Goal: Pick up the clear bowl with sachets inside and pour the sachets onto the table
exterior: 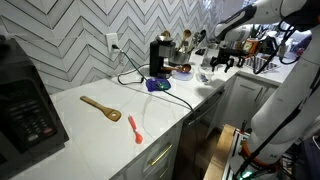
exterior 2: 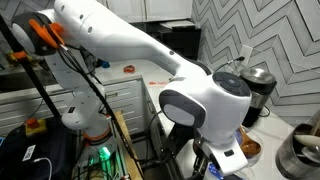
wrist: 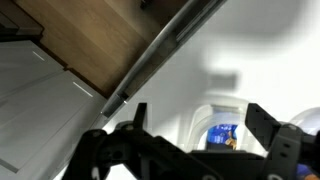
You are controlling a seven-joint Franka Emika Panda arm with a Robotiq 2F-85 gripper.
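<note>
The robot needs its gripper to grab the clear bowl (wrist: 215,108) next by the bowl's rim on the side toward the counter's edge. That leaves the bowl's opening free to pour the sachets.
In the wrist view the clear bowl (wrist: 215,108) sits on the white counter (wrist: 255,45), near its edge. A blue-printed sachet (wrist: 222,133) with an orange bit shows through it; other sachets are not discernible. My gripper (wrist: 197,112) is open, with one black finger on each side of the bowl. The fingers do not touch it. In an exterior view the gripper (exterior: 221,63) hangs low over the far end of the counter (exterior: 100,130); the bowl itself sits just below it there. In another exterior view the arm hides the bowl.
On the counter are a wooden spoon (exterior: 100,108), a small orange-red utensil (exterior: 135,130), a black coffee machine (exterior: 159,55), a purple-blue object (exterior: 153,85) and a brown bowl (exterior: 183,70). A black appliance (exterior: 25,110) stands at the near end. Wooden floor (wrist: 90,40) lies beyond the counter's edge.
</note>
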